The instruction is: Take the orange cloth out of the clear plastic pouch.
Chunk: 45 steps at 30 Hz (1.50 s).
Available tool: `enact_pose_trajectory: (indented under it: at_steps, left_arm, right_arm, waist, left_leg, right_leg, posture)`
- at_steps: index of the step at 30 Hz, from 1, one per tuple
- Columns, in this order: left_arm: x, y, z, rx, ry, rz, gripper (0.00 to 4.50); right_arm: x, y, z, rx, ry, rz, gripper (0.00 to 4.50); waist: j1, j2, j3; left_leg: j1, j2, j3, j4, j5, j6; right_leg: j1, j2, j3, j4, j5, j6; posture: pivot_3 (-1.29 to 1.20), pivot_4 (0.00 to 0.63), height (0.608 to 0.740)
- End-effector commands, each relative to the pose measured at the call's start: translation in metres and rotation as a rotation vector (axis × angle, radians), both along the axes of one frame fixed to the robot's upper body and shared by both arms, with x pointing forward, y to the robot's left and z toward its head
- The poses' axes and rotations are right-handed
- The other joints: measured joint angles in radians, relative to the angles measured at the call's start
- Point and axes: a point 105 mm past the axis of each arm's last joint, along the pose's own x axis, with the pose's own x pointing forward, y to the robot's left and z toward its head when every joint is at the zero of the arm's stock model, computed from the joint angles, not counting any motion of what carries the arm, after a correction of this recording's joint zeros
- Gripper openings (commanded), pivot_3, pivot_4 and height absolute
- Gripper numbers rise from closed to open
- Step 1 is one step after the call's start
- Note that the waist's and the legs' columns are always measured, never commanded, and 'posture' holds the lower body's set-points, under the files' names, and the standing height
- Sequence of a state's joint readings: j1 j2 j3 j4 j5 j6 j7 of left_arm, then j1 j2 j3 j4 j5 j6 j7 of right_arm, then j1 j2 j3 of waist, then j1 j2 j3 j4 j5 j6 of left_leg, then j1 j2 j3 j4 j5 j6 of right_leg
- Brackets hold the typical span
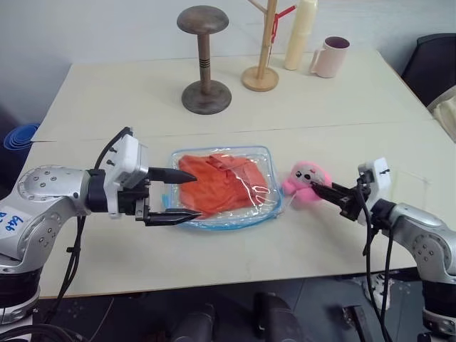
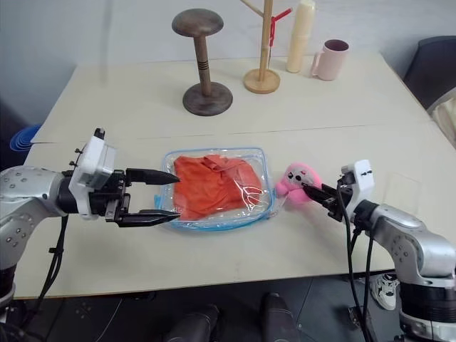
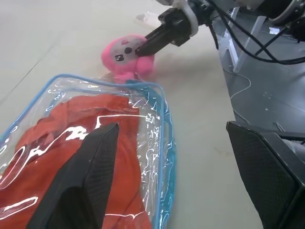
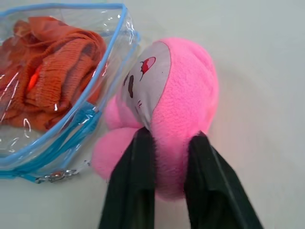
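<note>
The pouch is wide and loose over the orange cloth [image 1: 217, 182]. I will next pinch the pouch with my left gripper by its thin blue trimmed edge [image 1: 226, 226].
The clear plastic pouch [image 1: 236, 221] with light blue trim lies flat at the middle of the table. The wrinkled orange cloth [image 1: 217, 182] is inside it. My left gripper [image 1: 196, 196] hovers at the pouch's left end, open, one finger above the other, with nothing between them. In the left wrist view the cloth [image 3: 71, 138] shows under the glossy pouch [image 3: 164, 143]. Just right of the pouch sits a pink plush toy [image 1: 303, 178]. My right gripper [image 4: 169, 143] is shut on the plush [image 4: 181, 95], pinching its lower edge.
A wooden hat stand [image 1: 205, 60], a wooden rack [image 1: 262, 71], a cream bottle [image 1: 299, 35] and a pink mug [image 1: 331, 57] stand along the table's back. A dark chair [image 1: 434, 64] is at the far right, and a blue object [image 1: 21, 135] lies beyond the left edge.
</note>
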<state>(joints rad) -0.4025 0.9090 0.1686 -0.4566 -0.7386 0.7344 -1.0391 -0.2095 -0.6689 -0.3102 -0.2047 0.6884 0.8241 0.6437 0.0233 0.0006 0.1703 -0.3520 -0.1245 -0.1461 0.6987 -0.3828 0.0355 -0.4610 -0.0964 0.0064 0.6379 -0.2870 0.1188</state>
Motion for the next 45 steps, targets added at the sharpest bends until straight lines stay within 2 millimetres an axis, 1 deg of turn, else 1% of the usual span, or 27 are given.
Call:
enact_pose_trajectory:
  at_steps: [1, 3, 5, 8, 10, 11, 13, 14, 15, 18, 19, 21, 22, 24, 25, 28, 31, 33, 34, 36, 39, 41, 43, 45]
  left_arm:
    - [0.000, -0.001, 0.004, 0.012, -0.042, -0.014, 3.78]
    - [0.001, -0.001, 0.004, 0.015, -0.042, -0.019, 3.78]
    - [0.001, -0.002, 0.003, 0.020, -0.040, -0.028, 3.78]
    - [0.002, -0.004, 0.002, 0.028, -0.038, -0.049, 3.78]
    - [0.002, -0.006, 0.001, 0.028, -0.034, -0.062, 3.78]
    - [0.003, -0.007, 0.000, 0.031, -0.033, -0.070, 3.78]
    - [0.004, -0.011, -0.002, 0.037, -0.031, -0.089, 3.78]
    - [0.004, -0.013, -0.003, 0.040, -0.030, -0.098, 3.78]
    - [0.004, -0.015, -0.005, 0.043, -0.028, -0.110, 3.78]
    - [0.005, -0.021, -0.010, 0.055, -0.029, -0.135, 3.78]
    - [0.005, -0.022, -0.012, 0.057, -0.030, -0.139, 3.78]
    - [0.004, -0.026, -0.015, 0.061, -0.026, -0.156, 3.78]
    - [0.003, -0.028, -0.016, 0.063, -0.025, -0.163, 3.78]
    - [0.002, -0.030, -0.019, 0.074, -0.025, -0.174, 3.78]
    - [0.001, -0.031, -0.020, 0.079, -0.023, -0.179, 3.78]
    - [0.001, -0.033, -0.025, 0.098, -0.021, -0.193, 3.78]
    - [0.004, -0.037, -0.032, 0.124, -0.026, -0.211, 3.78]
    - [0.006, -0.042, -0.038, 0.143, -0.034, -0.237, 3.78]
    - [0.007, -0.046, -0.040, 0.147, -0.035, -0.254, 3.78]
    - [0.008, -0.055, -0.042, 0.140, -0.028, -0.290, 3.78]
    - [0.009, -0.076, -0.051, 0.144, -0.005, -0.373, 3.78]
    - [0.010, -0.087, -0.060, 0.166, 0.002, -0.411, 3.78]
    - [0.012, -0.094, -0.069, 0.192, -0.005, -0.428, 3.78]
    - [0.013, -0.097, -0.077, 0.224, -0.010, -0.437, 3.78]
  right_arm:
    - [-0.011, -0.006, 0.038, -0.044, -0.187, 0.034, 0.02]
    - [-0.017, -0.005, 0.056, -0.052, -0.285, 0.064, 0.02]
    - [-0.031, 0.008, 0.066, -0.096, -0.353, 0.173, 0.02]
    - [-0.055, 0.036, 0.070, -0.183, -0.386, 0.380, 0.02]
    - [-0.066, 0.055, 0.067, -0.255, -0.390, 0.510, 0.02]
    - [-0.071, 0.065, 0.060, -0.323, -0.394, 0.585, 0.02]
    - [-0.078, 0.083, 0.038, -0.490, -0.411, 0.742, 0.02]
    - [-0.080, 0.090, 0.028, -0.546, -0.420, 0.804, 0.02]
    - [-0.079, 0.097, 0.018, -0.596, -0.437, 0.853, 0.02]
    - [-0.070, 0.120, -0.002, -0.651, -0.494, 0.934, 0.02]
    - [-0.068, 0.125, -0.008, -0.668, -0.508, 0.951, 0.02]
    - [-0.062, 0.132, -0.026, -0.752, -0.526, 0.997, 0.02]
    - [-0.059, 0.133, -0.033, -0.779, -0.530, 1.010, 0.02]
    - [-0.055, 0.137, -0.037, -0.779, -0.529, 1.002, 0.57]
    - [-0.054, 0.137, -0.038, -0.770, -0.527, 0.999, 0.73]
    - [-0.057, 0.137, -0.039, -0.763, -0.529, 1.007, 1.75]
    - [-0.061, 0.135, -0.033, -0.748, -0.538, 1.000, 2.79]
    - [-0.068, 0.132, -0.024, -0.723, -0.543, 1.006, 3.43]
    - [-0.071, 0.132, -0.017, -0.707, -0.558, 1.000, 3.67]
    - [-0.073, 0.131, -0.001, -0.692, -0.612, 0.967, 3.67]
    - [-0.072, 0.120, 0.026, -0.714, -0.693, 0.889, 3.67]
    - [-0.070, 0.107, 0.040, -0.738, -0.690, 0.845, 3.67]
    - [-0.065, 0.091, 0.044, -0.802, -0.664, 0.815, 3.67]
    - [-0.058, 0.074, 0.040, -0.877, -0.626, 0.797, 3.67]
  waist:
    - [0.003, 0.000, 0.000]
    - [0.002, 0.000, 0.000]
    - [0.002, 0.000, 0.000]
    - [0.001, 0.000, 0.000]
    - [-0.001, 0.000, 0.000]
    - [-0.001, 0.000, 0.000]
    - [0.000, 0.000, 0.000]
    - [0.000, 0.000, 0.000]
    - [0.000, 0.000, 0.000]
    - [-0.002, -0.001, 0.000]
    - [-0.002, -0.001, 0.000]
    - [-0.002, -0.001, 0.000]
    - [-0.002, -0.001, 0.000]
    - [-0.002, -0.001, 0.000]
    - [-0.002, -0.002, 0.000]
    - [-0.001, -0.002, -0.001]
    - [-0.002, -0.002, -0.001]
    - [0.000, -0.002, -0.001]
    - [0.001, -0.002, -0.001]
    - [0.003, -0.002, 0.000]
    - [0.006, -0.002, 0.000]
    - [0.005, -0.002, 0.000]
    - [0.005, -0.002, 0.000]
    - [0.003, -0.002, 0.000]
  left_leg:
    - [0.000, 0.000, 0.000, 0.000, 0.000, 0.000]
    - [0.000, 0.000, 0.000, 0.000, 0.000, 0.000]
    - [0.000, 0.000, 0.000, 0.000, 0.000, 0.000]
    - [0.000, 0.001, 0.000, -0.001, 0.000, 0.000]
    - [0.000, 0.001, 0.000, 0.000, 0.000, 0.000]
    - [0.000, 0.001, 0.001, 0.000, 0.000, 0.000]
    - [0.000, 0.001, 0.001, 0.000, 0.000, 0.000]
    - [0.000, 0.001, 0.001, 0.000, 0.000, 0.000]
    - [0.000, 0.001, 0.000, 0.000, 0.000, 0.000]
    - [0.000, 0.000, 0.002, 0.000, 0.000, 0.000]
    - [0.000, 0.000, 0.002, 0.000, 0.000, 0.000]
    - [0.000, 0.000, 0.002, 0.000, 0.000, 0.000]
    - [0.000, 0.000, 0.002, 0.000, 0.000, 0.000]
    - [0.000, 0.000, 0.002, 0.000, 0.000, 0.000]
    - [0.000, 0.000, 0.002, 0.000, 0.000, 0.000]
    - [0.000, 0.000, 0.001, 0.001, 0.000, 0.000]
    - [0.001, 0.001, 0.001, 0.000, 0.000, 0.000]
    - [0.001, 0.001, 0.001, 0.001, 0.000, 0.000]
    - [0.000, 0.001, 0.001, 0.000, 0.000, 0.000]
    - [0.000, 0.000, 0.001, 0.001, 0.000, 0.000]
    - [0.000, -0.001, 0.001, 0.002, 0.000, 0.000]
    - [-0.001, -0.001, 0.000, 0.002, 0.000, 0.000]
    - [0.000, -0.001, 0.000, 0.002, 0.000, 0.000]
    - [-0.001, -0.001, 0.000, 0.001, 0.000, 0.000]
  right_leg:
    - [0.000, 0.000, 0.000, 0.000, 0.000, 0.000]
    - [0.000, 0.000, 0.000, 0.000, 0.000, 0.000]
    - [0.000, 0.000, 0.000, 0.000, 0.000, 0.000]
    - [0.000, 0.000, 0.000, 0.000, 0.000, 0.000]
    - [0.000, 0.000, 0.000, 0.000, 0.000, 0.000]
    - [0.000, 0.000, 0.001, 0.000, 0.000, 0.000]
    - [0.000, 0.000, 0.000, 0.000, 0.000, 0.000]
    - [0.000, 0.000, 0.000, 0.000, 0.000, 0.000]
    - [0.000, 0.000, 0.000, 0.000, 0.000, 0.000]
    - [0.000, 0.000, -0.001, 0.000, 0.000, 0.000]
    - [0.000, 0.000, 0.000, 0.000, 0.000, 0.000]
    - [-0.001, 0.000, 0.000, 0.000, 0.000, 0.000]
    - [-0.001, 0.000, 0.000, 0.000, 0.000, 0.000]
    - [-0.001, 0.000, -0.001, 0.000, 0.000, 0.000]
    - [-0.001, 0.000, -0.001, 0.000, 0.000, 0.000]
    - [0.000, 0.001, 0.000, 0.000, 0.000, 0.000]
    - [0.000, 0.001, 0.000, 0.000, 0.000, 0.000]
    - [0.000, 0.001, 0.000, 0.000, 0.000, 0.000]
    - [0.000, 0.001, 0.000, 0.000, 0.000, 0.000]
    - [0.000, 0.001, 0.000, 0.000, 0.000, 0.000]
    - [0.000, 0.000, 0.000, 0.000, 0.000, 0.000]
    - [0.000, 0.000, 0.000, 0.000, 0.000, 0.000]
    - [0.000, 0.000, 0.000, 0.000, 0.000, 0.000]
    - [0.000, 0.000, 0.000, 0.000, 0.000, 0.000]
  posture:
    - [0.00, 0.150, 0.740]
    - [0.00, 0.150, 0.740]
    - [0.00, 0.150, 0.740]
    - [0.00, 0.150, 0.740]
    - [0.00, 0.150, 0.740]
    - [0.00, 0.150, 0.740]
    - [0.00, 0.150, 0.740]
    - [0.00, 0.150, 0.740]
    - [0.00, 0.150, 0.740]
    - [0.00, 0.150, 0.740]
    - [0.00, 0.150, 0.740]
    - [0.00, 0.150, 0.740]
    - [0.00, 0.150, 0.740]
    - [0.00, 0.150, 0.740]
    - [0.00, 0.150, 0.740]
    - [0.00, 0.150, 0.740]
    - [0.00, 0.150, 0.740]
    - [0.00, 0.150, 0.740]
    - [0.00, 0.150, 0.740]
    - [0.00, 0.150, 0.740]
    - [0.00, 0.150, 0.740]
    - [0.00, 0.150, 0.740]
    - [0.00, 0.150, 0.740]
    - [0.00, 0.150, 0.740]
